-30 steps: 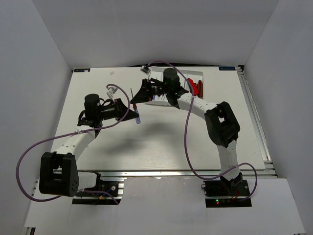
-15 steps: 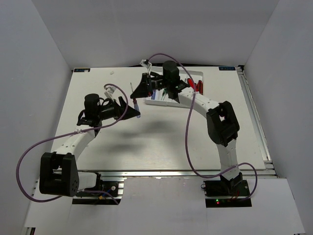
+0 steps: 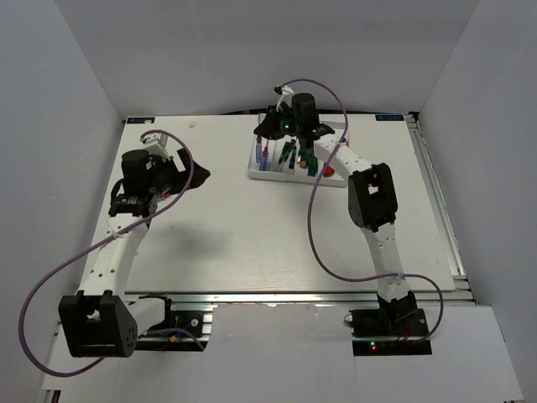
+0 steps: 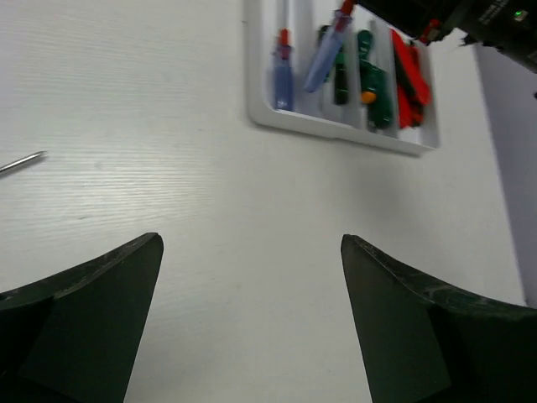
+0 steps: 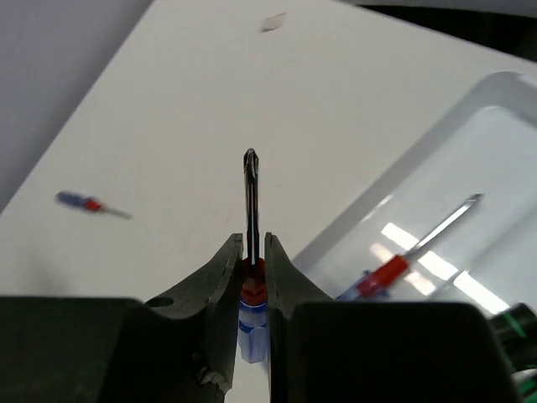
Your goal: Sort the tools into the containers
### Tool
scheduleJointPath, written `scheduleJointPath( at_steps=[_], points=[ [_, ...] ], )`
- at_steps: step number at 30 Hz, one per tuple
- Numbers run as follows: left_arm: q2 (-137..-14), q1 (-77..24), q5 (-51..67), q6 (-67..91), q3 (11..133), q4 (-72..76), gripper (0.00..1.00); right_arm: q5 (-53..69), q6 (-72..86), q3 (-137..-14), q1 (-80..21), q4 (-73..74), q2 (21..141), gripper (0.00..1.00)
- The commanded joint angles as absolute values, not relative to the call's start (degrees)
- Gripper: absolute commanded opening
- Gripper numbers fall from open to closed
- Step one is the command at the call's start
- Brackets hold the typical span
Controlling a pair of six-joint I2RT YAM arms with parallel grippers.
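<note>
The stem of the blue-handled screwdriver points over empty table and the screwdriver would likely catch across the tray's side if I opened now, so my right gripper needs to keep holding it while it moves about 5 cm down and about 5 cm outward first, and only then should it let go.
My right gripper [image 5: 249, 239] is shut on a small blue-handled screwdriver [image 5: 250, 193] with a red collar, its shaft pointing away from the jaws. In the top view that gripper [image 3: 267, 133] hangs over the left end of the white tray [image 3: 270, 175]. The tray [image 4: 336, 134] holds a blue screwdriver [image 4: 283, 75], green screwdrivers [image 4: 371, 84] and red knives [image 4: 409, 75] in separate compartments. My left gripper [image 4: 250, 243] is open and empty above bare table, left of the tray [image 3: 197, 175]. Another small blue-and-red screwdriver [image 5: 84, 203] lies on the table.
A thin metal shaft [image 4: 21, 162] pokes into the left wrist view at its left edge. A small pale scrap [image 3: 193, 123] lies near the table's far edge. White walls enclose the table on three sides.
The left gripper opened, let go of the blue screwdriver and drew back to the left. The right gripper closed on it and carried it right, over the tray.
</note>
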State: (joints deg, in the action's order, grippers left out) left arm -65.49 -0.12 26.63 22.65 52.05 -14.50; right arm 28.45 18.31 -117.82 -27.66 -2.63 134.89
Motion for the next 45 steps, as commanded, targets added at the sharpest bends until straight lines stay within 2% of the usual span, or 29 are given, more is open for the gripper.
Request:
scheduleJointPath(
  at_steps=[1,8,9,11,12,14,15,18,20,21,24,27,32,39,45],
  points=[
    [-62.41,-0.09,9.78,18.37,54.14,-23.46,0.98,13.37,18.89,-124.53,-27.95,-3.07,137.88,0.0],
    [-66.17,-0.09,0.36,11.01,56.86,-28.29,0.98,10.55,20.74,-129.11,-27.86,-6.42,144.22,0.0],
    [-67.14,-0.09,-2.17,10.29,57.39,-28.65,0.98,10.89,20.74,-128.85,-27.86,-6.59,144.58,0.02],
    [-70.13,-0.09,-5.36,6.71,58.79,-29.27,0.98,11.34,20.66,-128.41,-27.86,-7.03,145.28,0.17],
    [-71.09,-0.09,-5.71,5.72,59.15,-29.18,0.97,11.42,20.65,-128.15,-27.77,-7.03,145.28,0.31],
    [-74.25,-0.09,-7.03,1.7,60.03,-28.31,0.97,11.51,20.31,-127.88,-27.77,-7.29,145.11,0.44],
    [-75.4,-0.09,-7.38,0.45,59.94,-27.87,0.96,11.6,19.61,-127.62,-27.77,-7.47,144.85,0.56],
    [-79.79,-0.09,-7.65,-7.1,60.03,-26.81,0.95,11.51,18.9,-127.09,-27.42,-7.56,143.88,0.75],
    [-81.38,-0.09,-6.77,-13.14,59.42,-25.32,0.92,12.04,18.63,-126.56,-27.07,-7.56,142.48,0.79],
    [-82.52,-0.09,-6.77,-14.23,59.15,-24.62,0.91,12.48,18.37,-126.13,-26.72,-7.56,141.86,0.88],
    [-84.02,-0.09,-5.72,-20.11,57.66,-21.19,0.86,16.95,16.88,-123.85,-25.93,-8.08,137.22,0.89],
    [-86.21,-0.09,-4.22,-26.27,56.87,-18.38,0.81,26.34,10.83,-119.19,-25.14,-8.44,131.17,0.89],
    [-92.54,3.42,-3.09,-31.02,59.67,-16.44,0.74,51.8,-3.32,-99.61,-23.29,-13.09,118.59,0.89],
    [-101.07,7.38,5.36,-32.43,64.68,-17.93,0.66,54.41,-22.48,-79.04,-20.75,-2.82,98.74,0.89],
    [-105.28,9.49,9.31,-32.96,66.8,-19.07,0.66,53.7,-26.71,-69.98,-16.62,4.3,90.89,0.89]
  ],
)
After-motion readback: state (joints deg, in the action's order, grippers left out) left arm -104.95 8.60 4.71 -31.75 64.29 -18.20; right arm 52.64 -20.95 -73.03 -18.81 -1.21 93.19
